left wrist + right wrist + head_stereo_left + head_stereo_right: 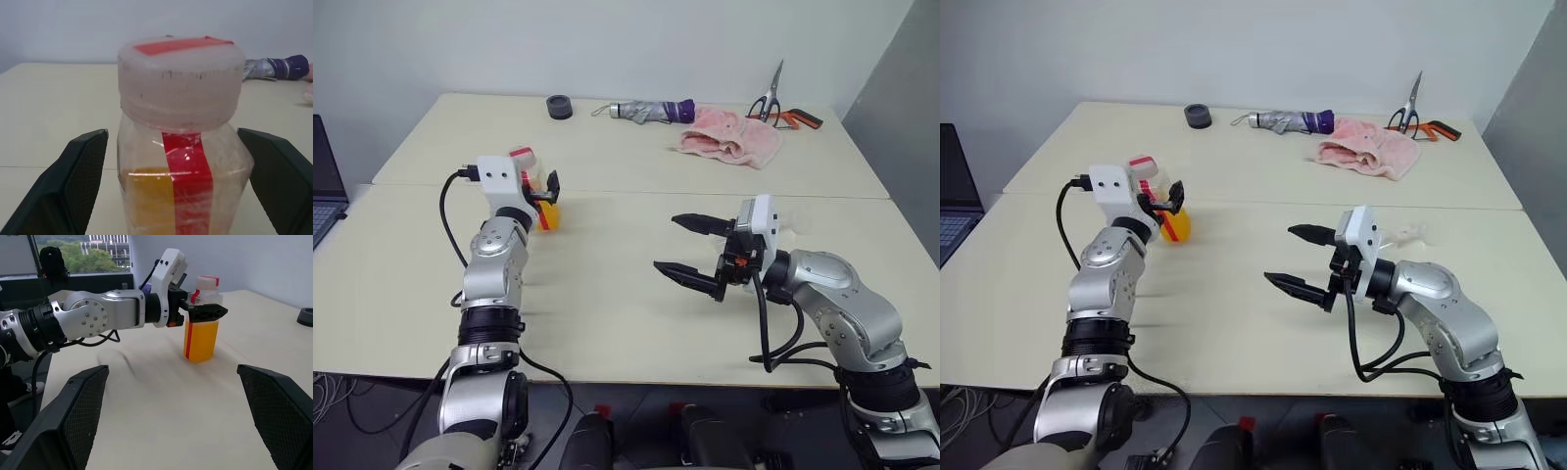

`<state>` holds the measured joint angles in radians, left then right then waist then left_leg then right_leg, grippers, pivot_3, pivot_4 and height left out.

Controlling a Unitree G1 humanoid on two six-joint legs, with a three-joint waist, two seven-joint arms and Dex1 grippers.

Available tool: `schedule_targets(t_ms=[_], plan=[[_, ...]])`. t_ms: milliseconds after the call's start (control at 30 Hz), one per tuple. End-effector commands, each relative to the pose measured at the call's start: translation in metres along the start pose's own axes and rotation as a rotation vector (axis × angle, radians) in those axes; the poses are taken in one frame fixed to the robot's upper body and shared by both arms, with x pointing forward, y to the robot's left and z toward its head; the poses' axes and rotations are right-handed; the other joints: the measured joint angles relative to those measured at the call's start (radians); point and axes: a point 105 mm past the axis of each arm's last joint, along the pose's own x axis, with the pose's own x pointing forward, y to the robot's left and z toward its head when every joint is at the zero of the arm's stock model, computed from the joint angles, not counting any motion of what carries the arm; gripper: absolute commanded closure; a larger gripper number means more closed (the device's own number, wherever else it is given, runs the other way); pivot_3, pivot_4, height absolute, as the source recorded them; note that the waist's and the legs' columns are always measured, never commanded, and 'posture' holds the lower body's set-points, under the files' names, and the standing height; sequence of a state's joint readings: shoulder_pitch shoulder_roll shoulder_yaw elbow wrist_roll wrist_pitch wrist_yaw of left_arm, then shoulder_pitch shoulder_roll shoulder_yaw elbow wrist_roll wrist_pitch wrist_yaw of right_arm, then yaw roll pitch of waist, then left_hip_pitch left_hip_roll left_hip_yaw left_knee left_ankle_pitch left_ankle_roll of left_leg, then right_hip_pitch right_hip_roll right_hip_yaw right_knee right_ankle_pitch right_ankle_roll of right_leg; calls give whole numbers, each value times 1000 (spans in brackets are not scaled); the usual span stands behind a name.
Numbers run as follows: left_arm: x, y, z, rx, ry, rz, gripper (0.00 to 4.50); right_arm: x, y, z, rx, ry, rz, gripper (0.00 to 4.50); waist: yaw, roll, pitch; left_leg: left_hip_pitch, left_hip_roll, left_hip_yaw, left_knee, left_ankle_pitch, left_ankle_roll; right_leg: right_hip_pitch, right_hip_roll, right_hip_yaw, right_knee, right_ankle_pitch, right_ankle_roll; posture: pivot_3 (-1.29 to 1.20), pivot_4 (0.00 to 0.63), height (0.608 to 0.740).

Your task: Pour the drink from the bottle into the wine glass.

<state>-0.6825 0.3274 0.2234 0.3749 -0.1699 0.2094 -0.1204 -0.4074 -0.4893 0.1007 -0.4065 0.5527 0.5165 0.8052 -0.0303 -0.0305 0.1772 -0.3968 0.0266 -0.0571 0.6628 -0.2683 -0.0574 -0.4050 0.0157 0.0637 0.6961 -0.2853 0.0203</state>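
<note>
My left gripper should close now, as my fingertips are beside the bottle's upper body, under the bottle's cap. It would catch the bottle.
The bottle stands upright on the table at the left, with a red stripe and a red-and-white cap. The orange drink fills its lower half. My left gripper is open around the bottle's upper body. Its fingers stand on either side with a small gap to the plastic. My right gripper is open and empty, pointing left, well to the right of the bottle. A bit of clear glass shows behind my right wrist; the wine glass is otherwise hidden.
At the back of the table lie a black round object, a folded umbrella, a pink towel and scissors. A laptop sits at the far left edge.
</note>
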Motion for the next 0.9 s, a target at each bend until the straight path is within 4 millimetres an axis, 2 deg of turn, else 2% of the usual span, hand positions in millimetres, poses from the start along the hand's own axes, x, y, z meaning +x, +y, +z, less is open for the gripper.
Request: schedule_targets(t_ms=[33, 300, 400, 567, 633, 900], plan=[[5, -4, 17, 18, -58, -4, 18, 1, 1, 7, -20, -22, 10, 0, 0, 0, 0, 0, 0, 0, 0, 0, 0, 0, 0, 0, 0, 0, 0, 0, 150, 740], [7, -7, 15, 20, -57, -11, 18, 1, 0, 6, -17, -23, 9, 0, 0, 0, 0, 0, 0, 0, 0, 0, 0, 0, 0, 0, 0, 0, 0, 0, 150, 740], [7, -9, 14, 19, -53, -16, 617, 1, 0, 6, -16, -24, 9, 0, 0, 0, 0, 0, 0, 0, 0, 0, 0, 0, 0, 0, 0, 0, 0, 0, 150, 740], [6, -7, 11, 14, -47, -10, 2168, 1, 0, 6, -13, -25, 6, 0, 0, 0, 0, 0, 0, 0, 0, 0, 0, 0, 0, 0, 0, 0, 0, 0, 150, 740], [6, -7, 11, 15, -46, -9, 2583, 1, 0, 7, -12, -27, 6, 0, 0, 0, 0, 0, 0, 0, 0, 0, 0, 0, 0, 0, 0, 0, 0, 0, 150, 740], [1, -8, 13, 68, -75, -32, 2600, 2, -2, 10, -31, -40, -9, 0, 0, 0, 0, 0, 0, 0, 0, 0, 0, 0, 0, 0, 0, 0, 0, 0, 150, 740]])
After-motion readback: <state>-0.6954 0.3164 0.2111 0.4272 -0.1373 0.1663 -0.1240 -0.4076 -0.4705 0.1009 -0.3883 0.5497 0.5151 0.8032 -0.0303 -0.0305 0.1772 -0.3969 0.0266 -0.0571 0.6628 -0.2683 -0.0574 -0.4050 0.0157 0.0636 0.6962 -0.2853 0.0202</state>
